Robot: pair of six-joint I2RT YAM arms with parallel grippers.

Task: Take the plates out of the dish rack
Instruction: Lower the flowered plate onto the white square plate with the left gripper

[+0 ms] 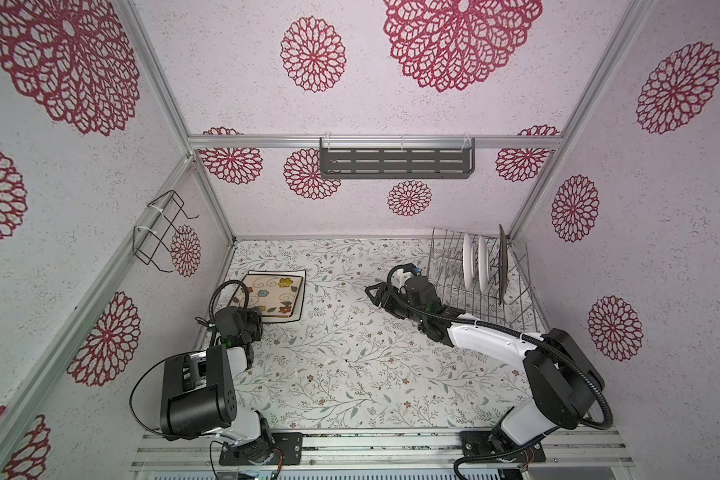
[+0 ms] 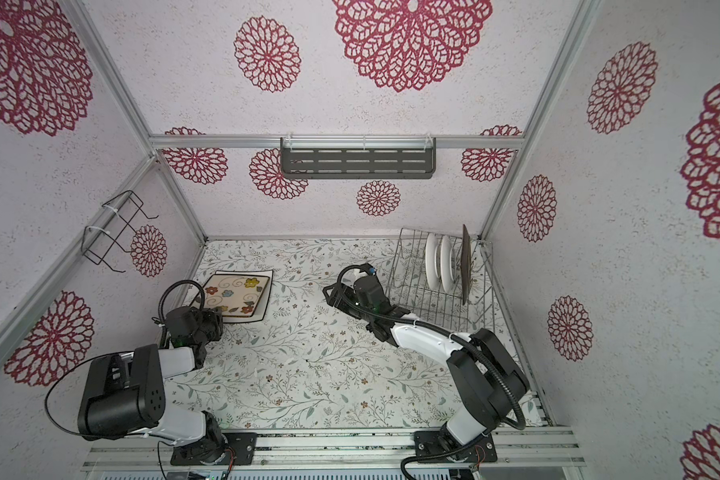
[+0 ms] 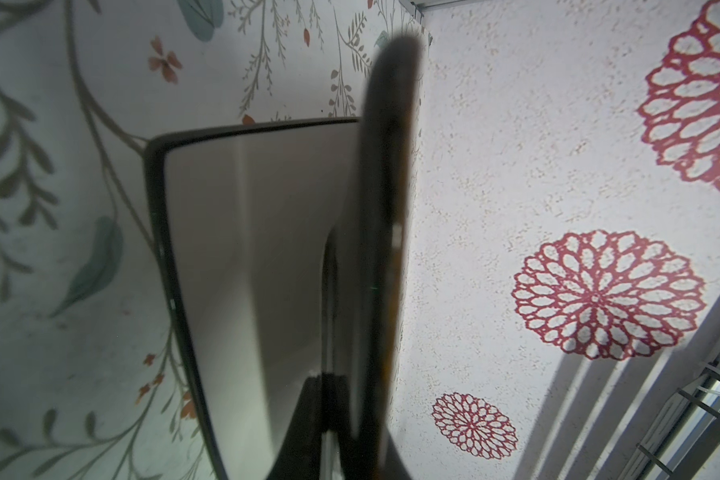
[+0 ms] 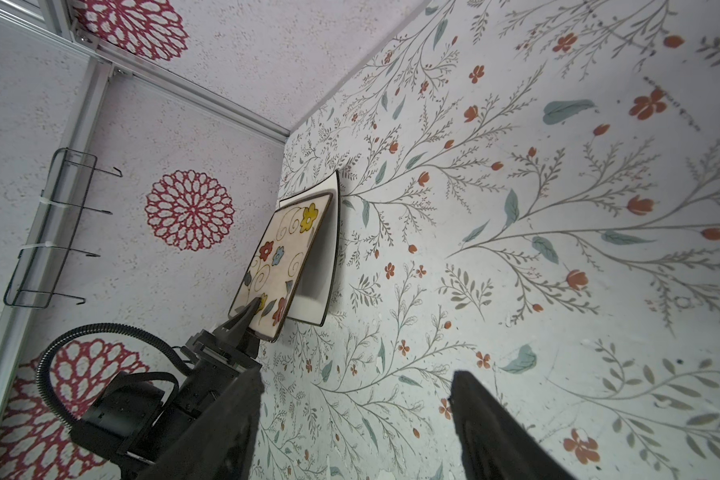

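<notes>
The flowered plate's far side is low over the white square plate. My left gripper will let go of the flowered plate, because it would end up on that square plate.
On the left, a cream square plate with coloured flowers (image 1: 273,299) (image 4: 279,257) is tilted over a white square plate with a dark rim (image 1: 277,272) (image 3: 246,249) (image 4: 321,257) that lies on the table. My left gripper (image 1: 255,316) (image 3: 350,386) (image 4: 248,318) is shut on the flowered plate's near edge, which the left wrist view shows edge-on. At the back right the silver wire dish rack (image 1: 449,286) (image 2: 412,286) holds two round white plates (image 1: 468,262) (image 1: 483,262) and a dark plate (image 1: 503,266), all upright. My right gripper (image 1: 374,291) (image 4: 354,382) is open and empty, left of the rack.
A dark grey slotted shelf (image 1: 395,163) hangs on the back wall. A small black wire bracket (image 1: 159,232) (image 4: 46,232) is fixed to the left wall. Walls with aluminium posts enclose the flower-patterned table (image 1: 350,353).
</notes>
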